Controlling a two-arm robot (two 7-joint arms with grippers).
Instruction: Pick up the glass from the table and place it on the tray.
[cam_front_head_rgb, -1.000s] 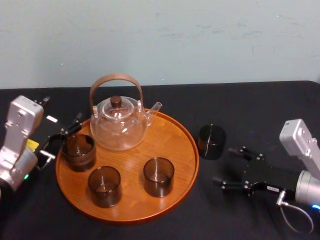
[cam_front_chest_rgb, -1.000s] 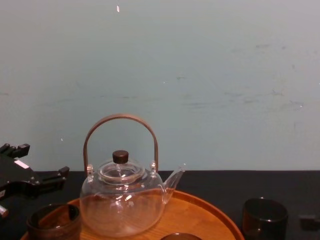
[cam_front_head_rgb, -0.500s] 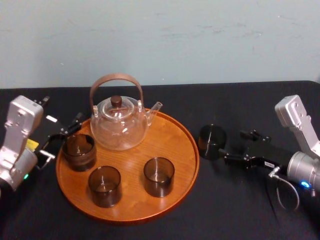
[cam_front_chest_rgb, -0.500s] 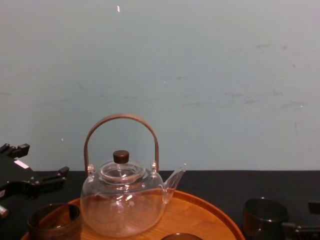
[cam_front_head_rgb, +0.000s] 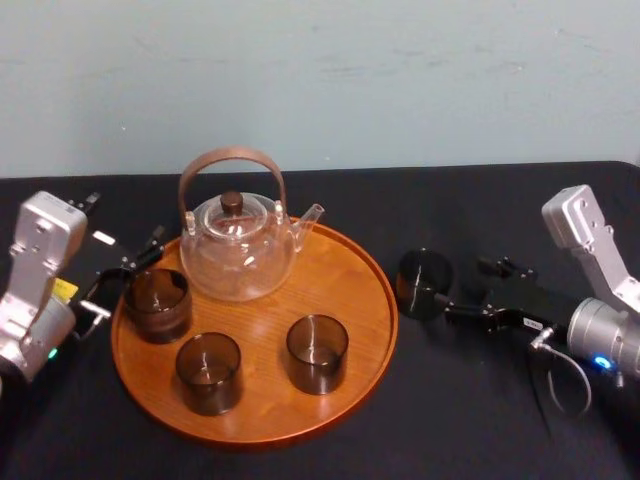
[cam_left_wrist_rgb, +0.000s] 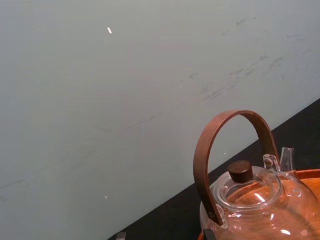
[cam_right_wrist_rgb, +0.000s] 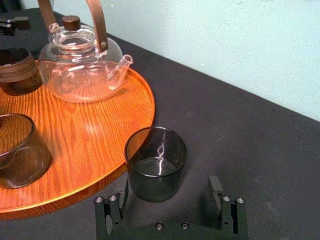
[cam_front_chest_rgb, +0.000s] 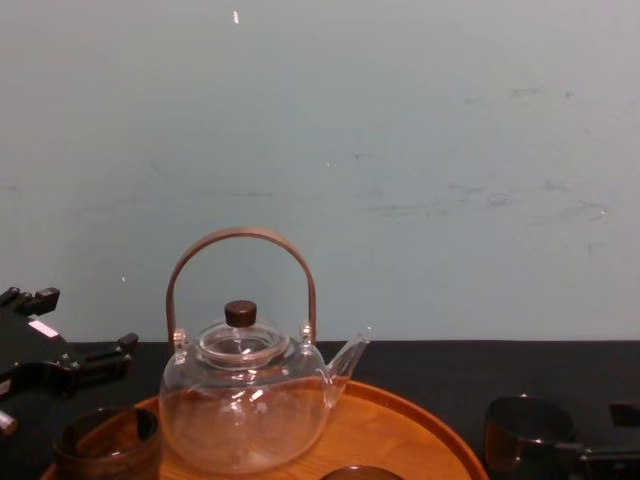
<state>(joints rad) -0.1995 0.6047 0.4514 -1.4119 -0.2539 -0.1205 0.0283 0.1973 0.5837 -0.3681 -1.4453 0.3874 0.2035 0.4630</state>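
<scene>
The right gripper grabs the smoky brown glass's side (cam_front_chest_rgb: 526, 446) next, to set the glass on the round wooden tray (cam_front_chest_rgb: 395, 430).
The glass (cam_front_head_rgb: 422, 282), dark and see-through, stands upright on the black table (cam_front_head_rgb: 480, 200) just right of the round wooden tray (cam_front_head_rgb: 340, 270). My right gripper (cam_front_head_rgb: 468, 288) is open at table height right beside it, fingertips close to its right side. In the right wrist view the glass (cam_right_wrist_rgb: 156, 162) sits just ahead of the open gripper (cam_right_wrist_rgb: 167, 210), with one finger (cam_right_wrist_rgb: 112, 215) almost against its wall. The chest view shows the glass (cam_front_chest_rgb: 525, 432) at lower right with a finger (cam_front_chest_rgb: 600, 455) reaching it. My left gripper (cam_front_head_rgb: 125, 275) rests open at the tray's left edge.
On the tray stand a glass teapot (cam_front_head_rgb: 238, 240) with a brown hoop handle and three dark glasses (cam_front_head_rgb: 157, 303), (cam_front_head_rgb: 209, 372), (cam_front_head_rgb: 317, 352). The nearest of them to my left gripper is the left one. A pale wall runs behind the table.
My right gripper has moved forward and left from the table's front right until its fingers are beside the glass. The glass and my left arm have stayed put.
</scene>
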